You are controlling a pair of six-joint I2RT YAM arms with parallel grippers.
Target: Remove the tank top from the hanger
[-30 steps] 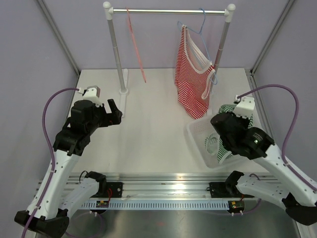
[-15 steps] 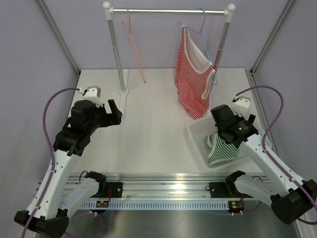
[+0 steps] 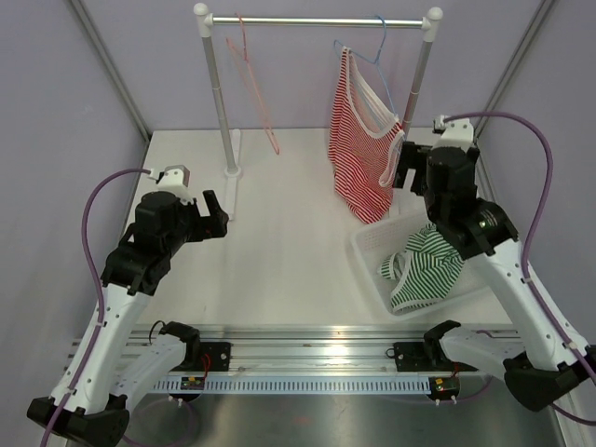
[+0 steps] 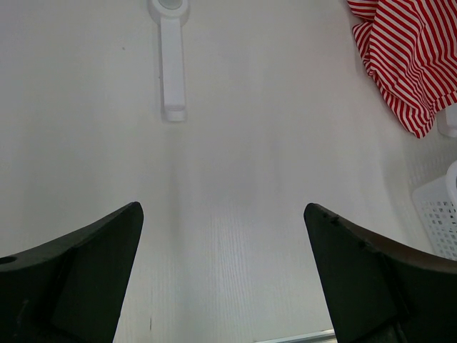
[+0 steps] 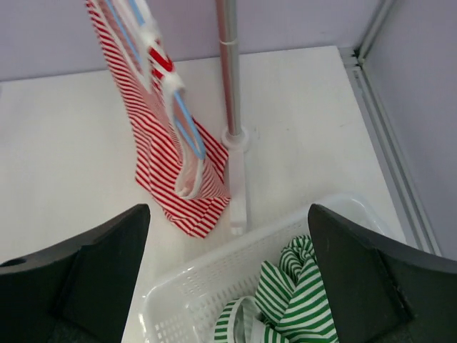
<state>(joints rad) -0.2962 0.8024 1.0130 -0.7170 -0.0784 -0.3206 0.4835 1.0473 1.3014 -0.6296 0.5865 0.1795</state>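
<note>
The blue hanger's hook needs to stay free and the tank top removable, so my right gripper should grab the hanger's sloping arm on the basket side.
A red-and-white striped tank top (image 3: 361, 149) hangs on a blue hanger (image 3: 373, 48) at the right end of the rail; the right wrist view shows this tank top (image 5: 153, 153) and hanger (image 5: 188, 132) close ahead. My right gripper (image 3: 406, 169) is open and empty, raised just right of the top's lower edge and above the basket; in its own view the right gripper (image 5: 228, 214) holds nothing. My left gripper (image 3: 216, 214) hovers open over the table's left half, far from the top, and in the left wrist view the gripper (image 4: 221, 211) is empty.
A white basket (image 3: 371, 250) at the right holds a green-striped tank top (image 3: 425, 268). An empty pink hanger (image 3: 253, 79) hangs at the rail's left end. The rack's posts (image 3: 220, 102) (image 3: 418, 88) stand on white feet (image 4: 172, 68) on the table.
My right gripper opened and left the green-striped top in the basket. That arm then swung up and back toward the red top. The pink hanger sways slightly.
</note>
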